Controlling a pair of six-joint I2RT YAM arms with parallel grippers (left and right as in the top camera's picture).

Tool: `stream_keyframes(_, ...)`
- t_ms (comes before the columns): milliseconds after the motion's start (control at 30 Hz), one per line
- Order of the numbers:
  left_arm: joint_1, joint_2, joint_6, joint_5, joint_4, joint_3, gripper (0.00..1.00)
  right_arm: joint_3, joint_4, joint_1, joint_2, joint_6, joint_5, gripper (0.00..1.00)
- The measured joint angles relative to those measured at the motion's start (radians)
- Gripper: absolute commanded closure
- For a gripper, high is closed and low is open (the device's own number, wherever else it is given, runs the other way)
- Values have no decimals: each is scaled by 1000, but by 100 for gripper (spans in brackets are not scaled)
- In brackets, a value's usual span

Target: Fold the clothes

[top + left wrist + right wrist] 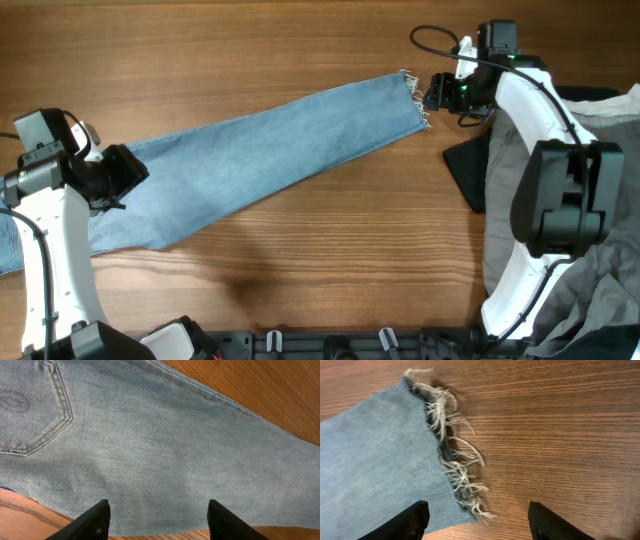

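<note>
My right gripper should next grab the light blue denim jeans by the frayed hem (415,100), so it can fold the stacked legs over toward the hip end.
The light blue denim jeans (260,155) lie flat across the table, legs stacked, running from lower left to upper right. The frayed white hem (415,100) is at the upper right end. My right gripper (437,92) is open just right of that hem; the right wrist view shows the hem (455,465) between its open fingers (477,522). My left gripper (128,172) is open over the hip end; the left wrist view shows denim (165,460) between its open fingers (159,522) and a back pocket (30,410) off at the upper left. Neither holds anything.
Grey trousers (600,270) and a black garment (468,170) are heaped at the right edge beside the right arm's base. A black rail (330,345) runs along the front edge. Bare wood table (250,50) shows behind and in front of the jeans.
</note>
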Motion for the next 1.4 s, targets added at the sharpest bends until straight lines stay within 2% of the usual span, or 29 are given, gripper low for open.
stream_keyframes(233, 0, -1, 0, 0, -34, 12, 34, 0, 3, 1, 116, -3, -249, 41)
stream_keyframes(333, 0, -17, 0, 0, -116, 78, 32, 0, -3, 2, 124, -3, -277, 41)
stream_keyframes(400, 0, -51, 0, 0, -156, 140, 30, 1, -3, 4, 127, -4, -289, 47)
stream_keyframes(467, 0, -103, 0, 0, -171, 181, 30, 1, -4, 10, 131, -13, -297, 49)
stream_keyframes(500, 0, -119, 0, 0, -177, 187, 30, 1, -8, 15, 135, -32, -311, 53)
stream_keyframes(533, 0, -144, 0, 0, -192, 192, 30, 1, -16, 23, 138, -60, -335, 64)
stream_keyframes(567, 0, -160, 0, 0, -206, 193, 29, 1, -21, 36, 146, -94, -362, 81)
stream_keyframes(600, 0, -166, 0, 0, -214, 193, 29, 1, -19, 45, 150, -106, -369, 94)
stream_keyframes(633, 0, -169, 0, 0, -220, 193, 29, 0, -11, 66, 160, -115, -367, 96)
stream_keyframes(867, 0, -169, 0, 0, -236, 193, 27, 29, -53, 44, 164, -23, -322, 96)
stream_keyframes(1000, 0, -169, 0, 0, -236, 193, 28, 96, -122, -124, 75, -20, -267, 96)
stream_keyframes(1200, 0, -169, 0, 0, -232, 193, 27, 231, -126, -358, -188, -17, -215, 96)
stream_keyframes(1300, 0, -169, 0, 0, -232, 193, 27, 252, -125, -345, -298, -18, -206, 96)
stream_keyframes(1400, 0, -169, 0, 0, -232, 193, 27, 252, -148, -264, -350, -16, -206, 96)
